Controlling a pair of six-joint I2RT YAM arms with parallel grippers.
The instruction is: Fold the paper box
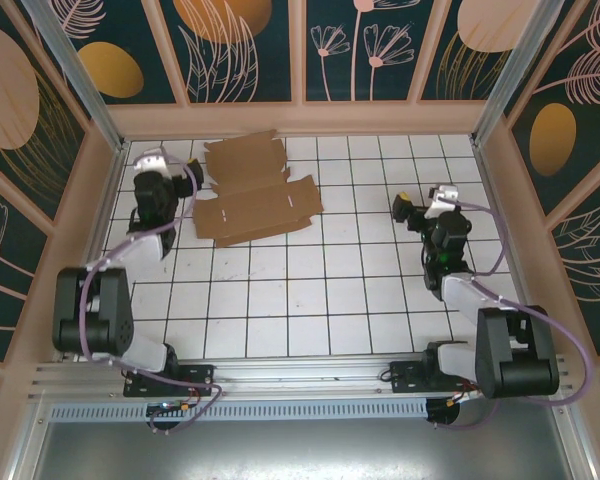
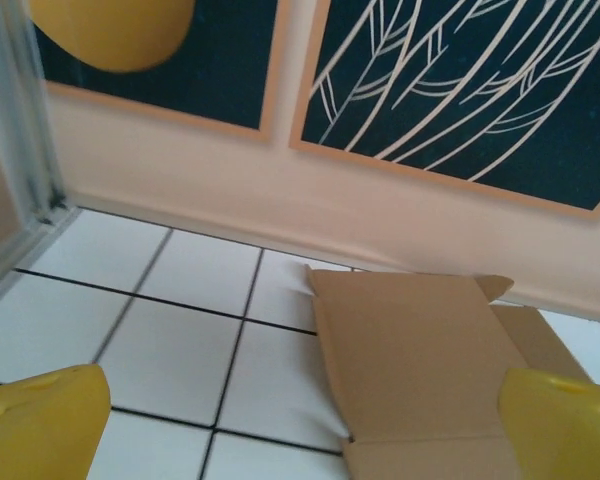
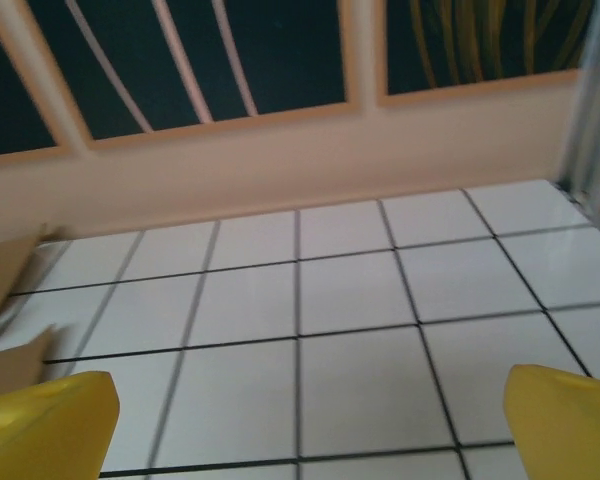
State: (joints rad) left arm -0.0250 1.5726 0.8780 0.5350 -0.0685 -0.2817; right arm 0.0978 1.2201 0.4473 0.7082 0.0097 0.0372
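Note:
My left gripper grabs the paper box by its nearest side edge beside the crease next, to slide it toward empty tiles for folding.
The paper box [image 1: 255, 190] is a flat brown cardboard sheet with flaps and slots, lying on the white tiled floor at the back left of centre. My left gripper [image 1: 162, 160] hovers just left of it, open and holding nothing. In the left wrist view the box [image 2: 420, 340] lies ahead to the right, and the left gripper [image 2: 305, 430] has its yellow fingers [image 2: 40, 420] spread wide. My right gripper [image 1: 425, 200] is well to the right of the box, open over bare tiles. In the right wrist view the right gripper [image 3: 305, 425] is wide open, and a corner of the box [image 3: 5, 270] shows at the left edge.
Peach-coloured walls with dark patterned panels [image 1: 300, 50] enclose the floor at the back and on both sides. The back wall [image 2: 280, 200] stands close behind the box. Metal posts [image 1: 80, 70] rise at the back corners. Bare tiles [image 1: 310, 300] spread between the arms.

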